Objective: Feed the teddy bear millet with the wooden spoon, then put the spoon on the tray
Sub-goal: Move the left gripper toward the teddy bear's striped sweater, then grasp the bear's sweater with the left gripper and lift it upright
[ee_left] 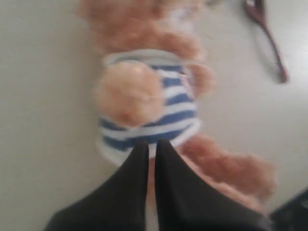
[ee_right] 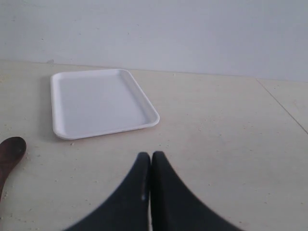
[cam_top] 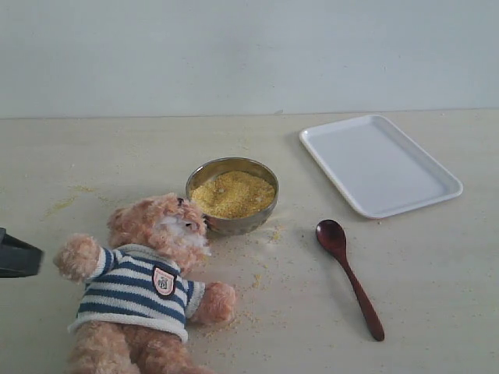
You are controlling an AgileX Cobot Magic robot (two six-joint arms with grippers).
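The teddy bear's big head [cam_top: 160, 227] and legs stick out at opposite ends, so my left gripper will next grab the teddy bear around its striped middle [cam_top: 134, 290].
The teddy bear [cam_top: 144, 284] lies on its back at the lower left of the table, its head against a metal bowl [cam_top: 231, 195] heaped with millet [cam_top: 232, 193]. To the bowl's right the wooden spoon [cam_top: 348, 276] lies flat on the table, bowl end toward the back. Behind it sits the white tray [cam_top: 378, 163], with nothing on it. My left gripper [ee_left: 151, 143] is shut and empty, hovering by the bear's [ee_left: 149, 91] raised arm; a dark part of that arm [cam_top: 17, 255] of mine shows at the left edge. My right gripper [ee_right: 150, 155] is shut and empty, short of the tray [ee_right: 98, 101], with the spoon's bowl [ee_right: 9, 153] off to one side.
Loose millet grains [cam_top: 261, 282] are scattered on the table around the bowl and the bear. A plain pale wall runs along the table's far edge.
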